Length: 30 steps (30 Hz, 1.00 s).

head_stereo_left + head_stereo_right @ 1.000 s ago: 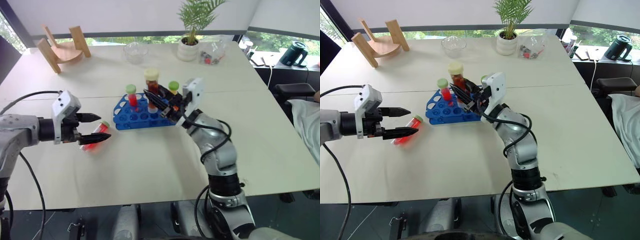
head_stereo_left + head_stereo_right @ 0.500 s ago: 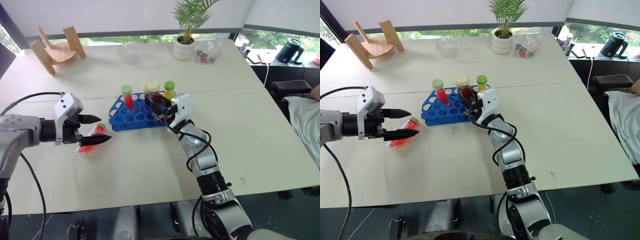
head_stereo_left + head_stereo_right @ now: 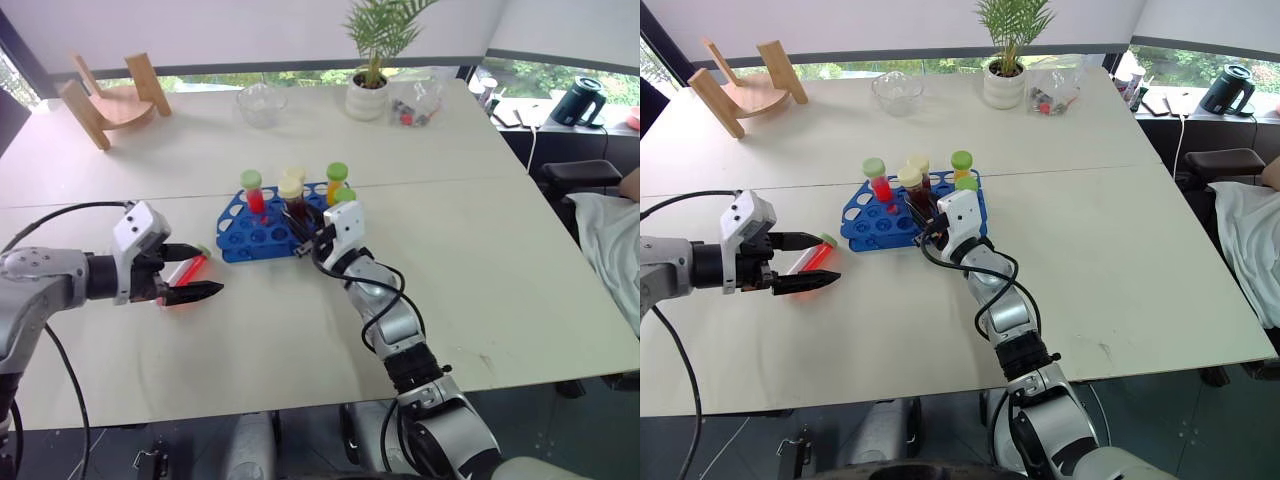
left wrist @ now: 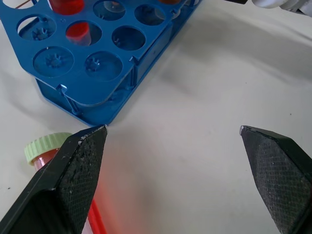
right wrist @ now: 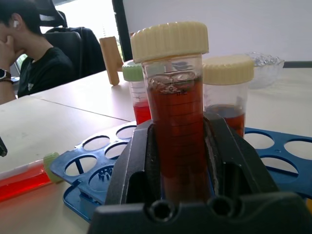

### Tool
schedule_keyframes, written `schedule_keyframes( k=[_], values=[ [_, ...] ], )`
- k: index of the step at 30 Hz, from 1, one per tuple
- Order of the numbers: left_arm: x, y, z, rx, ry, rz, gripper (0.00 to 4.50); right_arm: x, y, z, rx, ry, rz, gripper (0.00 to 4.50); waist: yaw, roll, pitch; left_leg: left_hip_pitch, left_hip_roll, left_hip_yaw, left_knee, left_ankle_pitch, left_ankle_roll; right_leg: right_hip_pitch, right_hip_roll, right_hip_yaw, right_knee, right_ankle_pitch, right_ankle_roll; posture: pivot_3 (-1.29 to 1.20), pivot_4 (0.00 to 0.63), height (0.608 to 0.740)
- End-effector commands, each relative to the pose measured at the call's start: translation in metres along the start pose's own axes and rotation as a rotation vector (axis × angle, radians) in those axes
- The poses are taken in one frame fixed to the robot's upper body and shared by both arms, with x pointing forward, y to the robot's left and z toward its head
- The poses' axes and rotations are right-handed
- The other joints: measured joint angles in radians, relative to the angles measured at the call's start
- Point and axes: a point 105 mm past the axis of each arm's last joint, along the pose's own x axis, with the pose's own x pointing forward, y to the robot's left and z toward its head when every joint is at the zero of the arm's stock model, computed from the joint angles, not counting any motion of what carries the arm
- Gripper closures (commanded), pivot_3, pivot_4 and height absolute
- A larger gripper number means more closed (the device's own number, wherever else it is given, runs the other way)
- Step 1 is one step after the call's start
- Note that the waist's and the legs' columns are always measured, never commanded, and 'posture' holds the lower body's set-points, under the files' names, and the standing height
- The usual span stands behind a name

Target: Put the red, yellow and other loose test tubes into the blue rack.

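My right gripper is ready to open: the dark red tube reaches down inside the blue rack (image 5: 105, 168), so the tube would stay upright.
The blue rack (image 3: 262, 232) stands mid-table with several capped tubes upright in it: a green-capped red one (image 3: 252, 190), a cream-capped one (image 3: 296, 176) and two green-capped orange ones. My right gripper (image 3: 303, 238) is shut on a cream-capped dark red tube (image 5: 176, 102), held upright in the rack's near right part. Its lower end is down inside the rack. A loose red tube with a green cap (image 3: 186, 270) lies on the table left of the rack. My left gripper (image 3: 206, 270) stands open above that tube, one finger (image 4: 78, 170) beside the cap (image 4: 43, 146).
At the back of the table are a wooden stand (image 3: 110, 95), a glass bowl (image 3: 262, 100), a potted plant (image 3: 375, 90) and a clear bag (image 3: 415, 105). A person sits off the table's right edge (image 3: 620, 225), and another person (image 5: 34, 58) beyond the table.
My right gripper has sunk with the dark red tube, from above the rack's tubes down to their level. The camera has shifted. The left gripper has stayed by the loose red tube.
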Motion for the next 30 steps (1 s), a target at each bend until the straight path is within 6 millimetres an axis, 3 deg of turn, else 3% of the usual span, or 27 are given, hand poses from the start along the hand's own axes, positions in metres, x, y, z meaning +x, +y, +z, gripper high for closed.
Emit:
schedule_keyframes(
  k=[1, 2, 3, 4, 7, 13, 15, 17, 22, 27, 30],
  values=[
    [-0.005, 0.000, 0.012, 0.037, -0.037, 0.017, 0.00, 0.004, 0.004, 0.011, -0.040, -0.052, 0.013, 3.69, 0.000, 0.000, 0.000, 0.000, 0.000, 0.000, 0.000, 0.000, 0.000, 0.000, 0.000, 0.000, 0.000, 0.000, 0.000, 0.00, 0.150, 0.740],
    [-0.006, 0.001, 0.013, 0.037, -0.041, 0.018, 0.00, 0.003, 0.005, 0.012, -0.042, -0.058, 0.017, 3.69, 0.000, 0.000, 0.000, 0.000, 0.000, 0.000, 0.000, 0.000, 0.000, 0.000, 0.000, 0.000, 0.000, 0.000, 0.000, 0.00, 0.150, 0.740],
    [-0.006, 0.001, 0.014, 0.036, -0.047, 0.020, 0.00, 0.001, 0.006, 0.014, -0.044, -0.065, 0.024, 2.69, 0.001, 0.000, 0.000, 0.000, 0.000, 0.000, 0.000, 0.000, 0.000, 0.000, 0.000, 0.000, 0.000, 0.000, 0.000, 0.00, 0.150, 0.740],
    [-0.006, 0.003, 0.016, 0.036, -0.057, 0.025, 0.00, -0.001, 0.009, 0.017, -0.048, -0.075, 0.036, 2.43, 0.001, 0.000, 0.000, 0.000, 0.000, 0.000, 0.000, 0.000, 0.000, 0.000, 0.000, 0.000, 0.000, 0.000, 0.000, 0.00, 0.150, 0.740],
    [-0.009, 0.008, 0.022, 0.043, -0.078, 0.061, 0.00, -0.006, 0.014, 0.030, -0.059, -0.109, 0.066, 1.03, 0.002, 0.000, 0.000, 0.000, 0.000, -0.001, 0.000, 0.000, 0.000, 0.000, 0.000, 0.000, 0.000, 0.000, 0.000, 0.00, 0.150, 0.740],
    [-0.018, 0.031, 0.037, 0.105, -0.034, 0.179, 0.00, -0.018, 0.008, 0.086, -0.107, -0.201, 0.112, 1.03, 0.003, 0.000, 0.000, -0.001, 0.000, 0.000, 0.001, 0.000, 0.000, 0.000, 0.000, 0.000, 0.000, 0.000, 0.000, 0.00, 0.150, 0.740],
    [-0.024, 0.043, 0.039, 0.111, 0.032, 0.217, 0.00, -0.028, 0.005, 0.108, -0.116, -0.206, 0.185, 1.03, 0.005, 0.000, 0.000, -0.001, 0.000, -0.001, 0.001, 0.000, 0.000, 0.000, 0.000, -0.001, 0.000, 0.000, 0.000, 0.00, 0.150, 0.740],
    [-0.028, 0.051, 0.040, 0.109, 0.090, 0.224, 0.00, -0.041, 0.006, 0.119, -0.138, -0.175, 0.286, 1.03, 0.008, 0.000, 0.000, -0.001, -0.001, -0.001, 0.001, 0.000, 0.000, 0.000, 0.000, -0.001, 0.000, 0.000, 0.000, 0.00, 0.150, 0.740],
    [-0.024, 0.059, 0.023, 0.026, 0.324, 0.177, 0.00, -0.082, 0.005, 0.114, -0.153, 0.041, 0.586, 1.03, 0.023, 0.000, 0.000, -0.001, -0.001, -0.001, 0.001, 0.000, 0.000, 0.001, 0.000, -0.001, -0.001, 0.000, 0.000, 0.00, 0.150, 0.740],
    [-0.001, 0.061, 0.006, -0.118, 0.482, 0.130, 0.00, -0.121, 0.021, 0.112, -0.036, 0.245, 0.847, 1.03, 0.027, 0.000, 0.001, -0.001, -0.001, -0.001, 0.001, 0.000, 0.001, 0.001, 0.001, -0.001, -0.001, 0.000, 0.000, 0.00, 0.150, 0.740],
    [0.012, 0.071, 0.001, -0.202, 0.525, 0.151, 0.00, -0.131, 0.034, 0.108, -0.017, 0.315, 0.919, 1.03, 0.027, 0.000, 0.001, -0.002, -0.001, -0.001, 0.002, -0.001, 0.001, 0.001, 0.001, -0.001, -0.001, -0.001, 0.000, 0.00, 0.150, 0.740]
  ],
)
